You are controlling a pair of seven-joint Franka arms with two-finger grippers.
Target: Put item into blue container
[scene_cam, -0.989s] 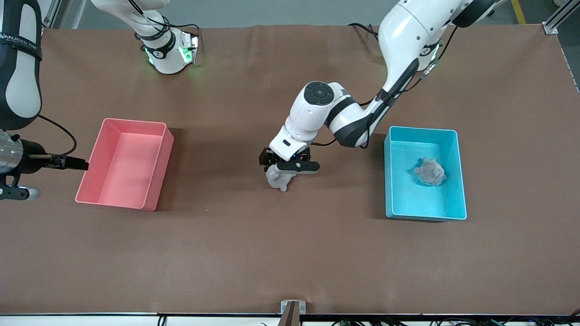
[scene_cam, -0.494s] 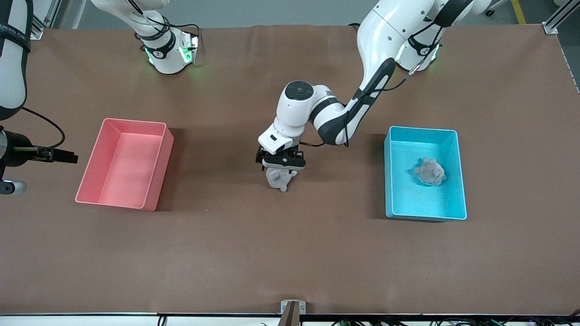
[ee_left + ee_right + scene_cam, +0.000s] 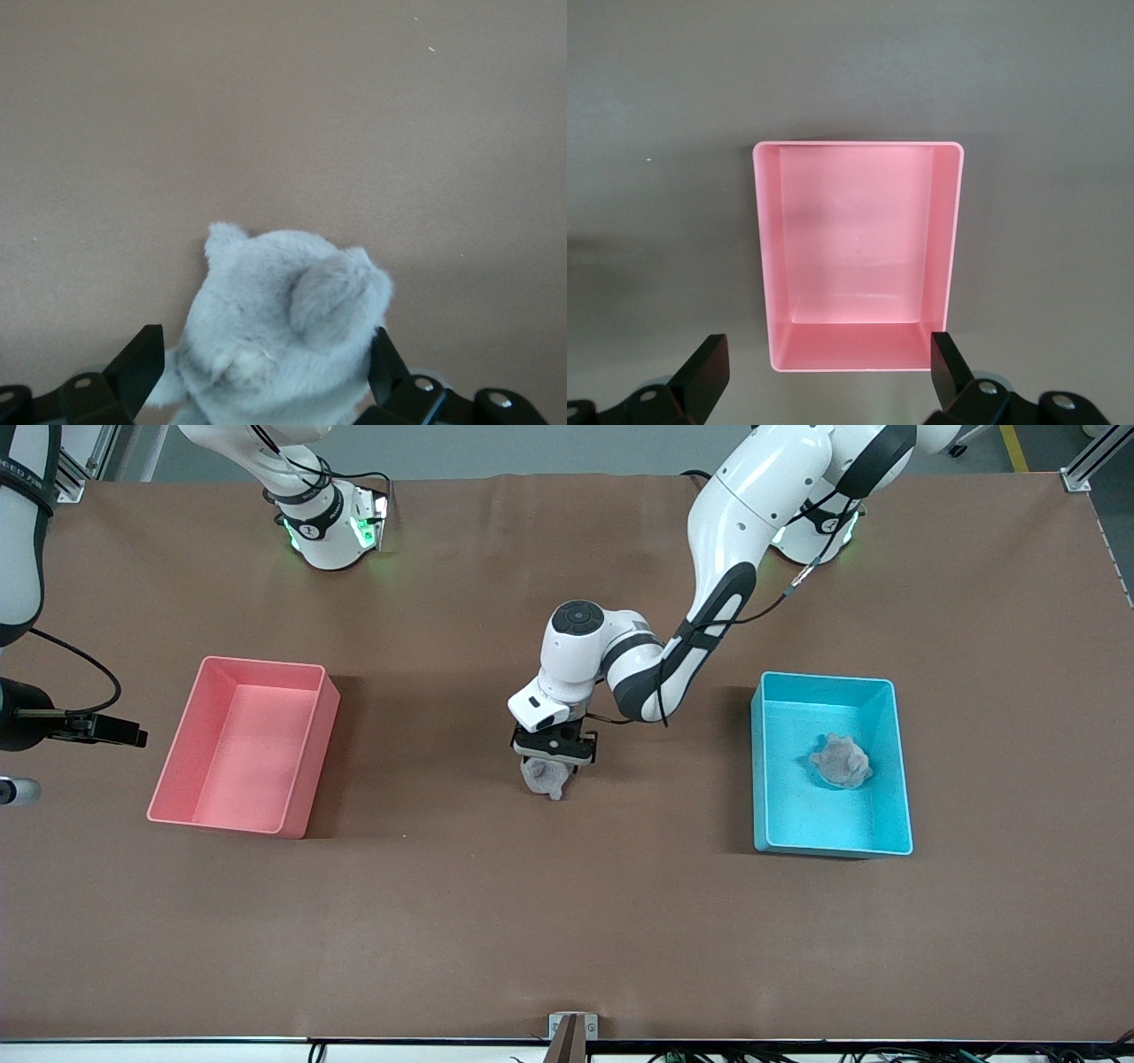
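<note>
The grey plush toy on the tabletop should next be grabbed by its body (image 3: 545, 772) beside the head with my left gripper, to fill the blue container (image 3: 897, 766).
A grey plush toy (image 3: 547, 780) lies on the brown table, midway between the two bins. My left gripper (image 3: 553, 758) hangs right over it, open, its black fingers (image 3: 135, 368) standing on either side of the toy (image 3: 283, 310); one finger brushes the fur and the other stands clear of it. The blue container (image 3: 897, 766) stands toward the left arm's end of the table, and a second grey plush toy (image 3: 841, 762) lies inside it. My right gripper (image 3: 131, 736) waits open in the air, off the pink bin's (image 3: 306, 766) outer end, with nothing between its fingers (image 3: 704, 372).
The pink bin (image 3: 943, 257) is empty and stands toward the right arm's end of the table. Both arm bases sit along the table edge farthest from the front camera. A small metal bracket (image 3: 572, 1029) sits at the nearest table edge.
My left gripper has turned at the wrist and come down around the plush toy on the table. My right gripper has drawn a little away from the pink bin.
</note>
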